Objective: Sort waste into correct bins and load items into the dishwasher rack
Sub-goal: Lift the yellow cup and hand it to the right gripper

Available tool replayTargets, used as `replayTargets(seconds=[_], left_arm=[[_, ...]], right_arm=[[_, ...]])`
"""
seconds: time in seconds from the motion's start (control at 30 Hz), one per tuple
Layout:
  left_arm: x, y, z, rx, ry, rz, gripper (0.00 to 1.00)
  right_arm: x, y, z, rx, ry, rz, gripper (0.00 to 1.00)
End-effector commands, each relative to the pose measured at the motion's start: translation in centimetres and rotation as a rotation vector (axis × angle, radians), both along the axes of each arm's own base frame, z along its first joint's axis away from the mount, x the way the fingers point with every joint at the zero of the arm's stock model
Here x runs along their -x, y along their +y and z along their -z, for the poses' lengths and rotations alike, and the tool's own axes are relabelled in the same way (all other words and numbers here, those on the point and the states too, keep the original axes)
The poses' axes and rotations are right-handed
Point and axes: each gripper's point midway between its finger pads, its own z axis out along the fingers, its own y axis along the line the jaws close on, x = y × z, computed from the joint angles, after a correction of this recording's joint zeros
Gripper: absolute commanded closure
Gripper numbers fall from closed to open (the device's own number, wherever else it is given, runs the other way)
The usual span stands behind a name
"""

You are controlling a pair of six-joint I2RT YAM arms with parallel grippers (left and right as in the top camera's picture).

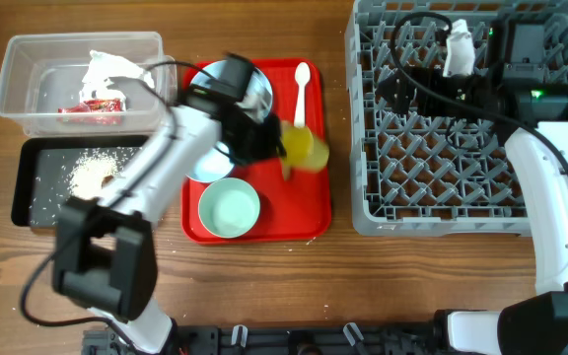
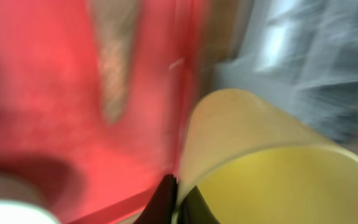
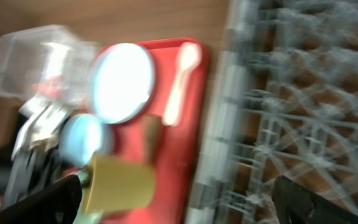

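Note:
The yellow cup (image 1: 306, 148) (image 3: 120, 185) needs to go in the rack, so the robot's right gripper will pick it up next by its outer body and leave the cup's rim to the left gripper.
My left gripper (image 1: 269, 140) is shut on the rim of the small yellow cup (image 1: 306, 148), holding it tilted over the right side of the red tray; the left wrist view shows the fingers (image 2: 180, 202) pinching the cup's wall (image 2: 260, 155). The white spoon (image 1: 302, 87) lies at the tray's back right. The pale green bowl (image 1: 229, 209) sits at its front. The whitish plate and pale blue bowl (image 1: 235, 84) are partly hidden under my left arm. My right gripper (image 1: 400, 89) is open and empty over the grey dishwasher rack (image 1: 442, 212). A thin orange-brown strip, possibly the carrot (image 1: 286, 168), lies under the cup.
The clear tub (image 1: 28, 69) at the back left holds the white tissue (image 1: 106, 71) and red-and-white wrapper (image 1: 92, 104). The black tray (image 1: 37, 187) in front of it holds rice grains (image 1: 89, 173). The red tray (image 1: 304, 222) lies between the bins and the rack.

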Motion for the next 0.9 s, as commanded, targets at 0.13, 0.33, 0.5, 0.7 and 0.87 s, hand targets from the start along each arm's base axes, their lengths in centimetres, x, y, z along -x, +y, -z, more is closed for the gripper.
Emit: replayTargets(seconds=[0.13,0.33,0.5,0.7,0.87], left_arm=[[-3.5,3.8,-17.3,0.906,-0.191,0.157,0.96],[-2.6,2.7,-18.3,0.953,-0.217,0.246,0.96],[-0.6,-0.6,-18.4,0.965,-0.183,0.338,0.96],[-0.5,-1.2,-18.6,0.966,-0.224,0.375,0.96],[-0.7,-1.1,-18.7,0.965,-0.243,0.379,0.96]], right_arm=[[1.9,9.1,-8.3,-0.414,-0.285,-0.502,0.00],[3.0,12.1,-10.0,-0.556,-0.397,-0.748,0.00],[2.4,13.1,-9.3,-0.560,-0.394,-0.763,0.00],[3.4,15.2,-8.8,-0.577,-0.363,-0.811,0.07],[3.5,15.2,-8.7,-0.578,-0.357,-0.812,0.16]])
